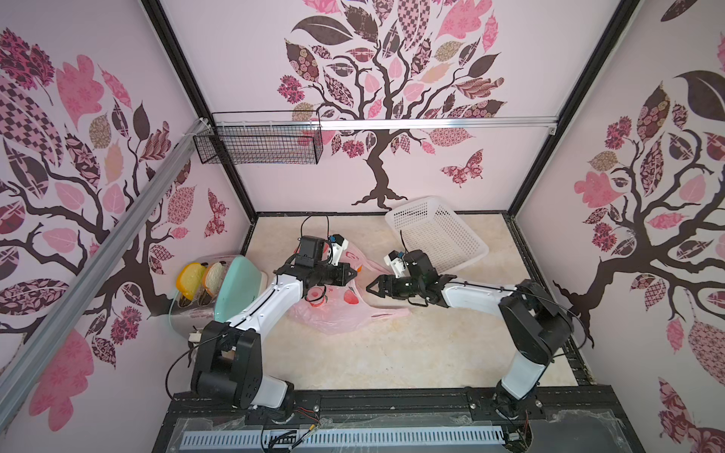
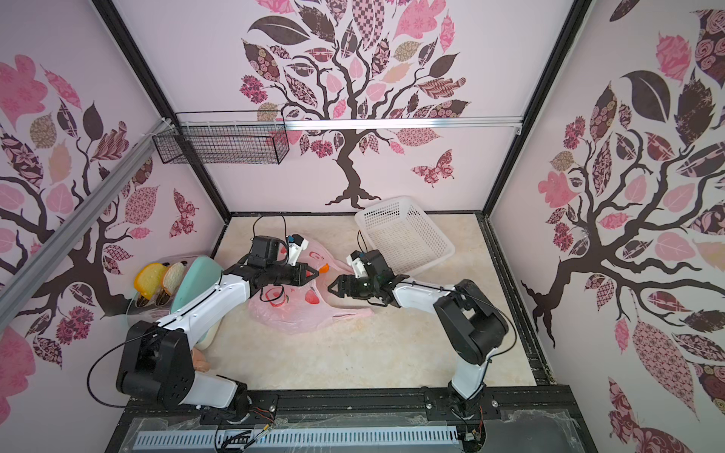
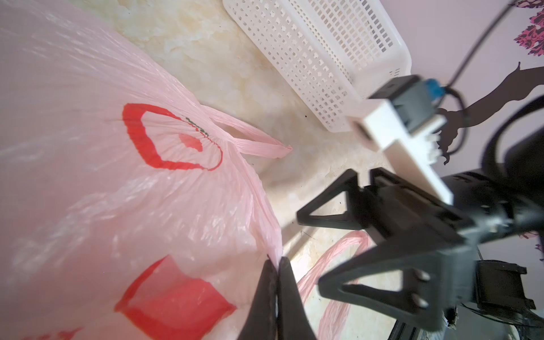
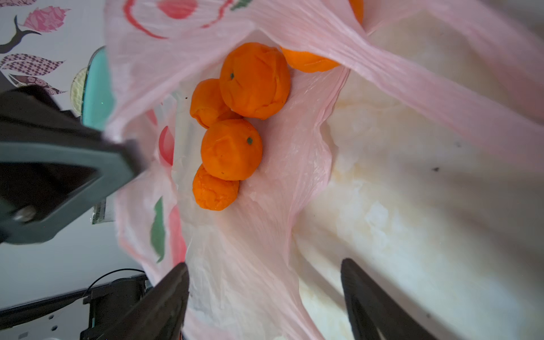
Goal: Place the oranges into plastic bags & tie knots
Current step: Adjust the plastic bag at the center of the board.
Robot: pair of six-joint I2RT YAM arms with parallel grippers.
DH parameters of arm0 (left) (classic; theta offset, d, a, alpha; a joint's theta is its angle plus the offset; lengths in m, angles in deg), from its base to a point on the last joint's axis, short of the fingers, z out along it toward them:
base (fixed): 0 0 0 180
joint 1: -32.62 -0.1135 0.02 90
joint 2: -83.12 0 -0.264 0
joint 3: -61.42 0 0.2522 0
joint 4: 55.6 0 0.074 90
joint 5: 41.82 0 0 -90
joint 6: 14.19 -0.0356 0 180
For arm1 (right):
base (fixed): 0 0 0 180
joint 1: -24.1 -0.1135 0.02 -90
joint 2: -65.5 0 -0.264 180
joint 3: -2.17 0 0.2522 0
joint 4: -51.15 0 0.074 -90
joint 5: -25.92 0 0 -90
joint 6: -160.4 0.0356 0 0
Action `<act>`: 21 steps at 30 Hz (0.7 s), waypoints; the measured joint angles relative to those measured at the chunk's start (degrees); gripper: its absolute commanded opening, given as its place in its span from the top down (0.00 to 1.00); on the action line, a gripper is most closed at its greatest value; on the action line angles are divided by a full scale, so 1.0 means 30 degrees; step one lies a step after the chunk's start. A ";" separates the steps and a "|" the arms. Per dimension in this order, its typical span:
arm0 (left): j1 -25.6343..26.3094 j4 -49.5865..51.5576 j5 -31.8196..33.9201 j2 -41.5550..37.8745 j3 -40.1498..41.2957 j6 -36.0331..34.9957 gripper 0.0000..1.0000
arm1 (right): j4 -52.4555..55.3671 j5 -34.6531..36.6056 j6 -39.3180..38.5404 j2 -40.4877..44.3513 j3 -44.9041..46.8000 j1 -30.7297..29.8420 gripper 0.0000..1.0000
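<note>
The right gripper grabs one handle strip of the bag next, and the left gripper will take the other. This sets the plastic bag [image 1: 333, 315] upright for knots.
The pink plastic bag [image 1: 333, 315] [image 2: 298, 317] lies on the table with its mouth facing right. My left gripper [image 1: 353, 274] [image 3: 278, 260] is shut on the bag's upper rim and holds the mouth up. Several oranges [image 4: 254, 79] sit clustered inside the bag [image 4: 250, 250]; one of them [image 2: 324, 268] shows in a top view. My right gripper [image 1: 370, 289] [image 4: 265, 265] is open at the mouth with loose bag film between its fingers. Two handle strips [image 3: 259, 144] [image 1: 388, 313] lie loose on the table, with no knots in them.
A white perforated basket [image 1: 435, 235] stands flat on the table at the back right, turned at an angle, close behind my right wrist. A toaster with bread slices [image 1: 196, 282] and a mint side [image 1: 237, 286] stands at the left wall. A black wire basket [image 1: 259, 143] hangs on the back wall.
</note>
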 measured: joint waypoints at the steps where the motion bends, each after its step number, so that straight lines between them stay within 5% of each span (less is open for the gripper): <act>1: 0.0000 0.0022 0.0000 0.0051 -0.0051 -0.0015 1.00 | 0.0561 0.0291 -0.0379 0.1042 0.0357 0.0051 0.15; 4: 0.0000 0.0029 0.0029 0.0109 -0.0124 -0.0044 1.00 | 0.2412 0.1348 -0.1559 0.3643 0.1406 0.0255 0.08; 7: 0.0000 0.0109 0.0036 0.0160 -0.0204 -0.0131 0.75 | 0.4481 0.2790 -0.2572 0.5574 0.2361 0.0393 0.05; 11: 0.0000 0.0612 0.0080 0.0379 -0.0780 -0.0423 0.61 | 0.5938 0.4102 -0.2943 0.7096 0.3832 0.0459 0.06; 21: 0.0087 0.2506 0.0780 0.1093 -0.3330 -0.2310 0.51 | 0.4750 0.4240 -0.2200 0.5880 0.5850 0.0546 0.16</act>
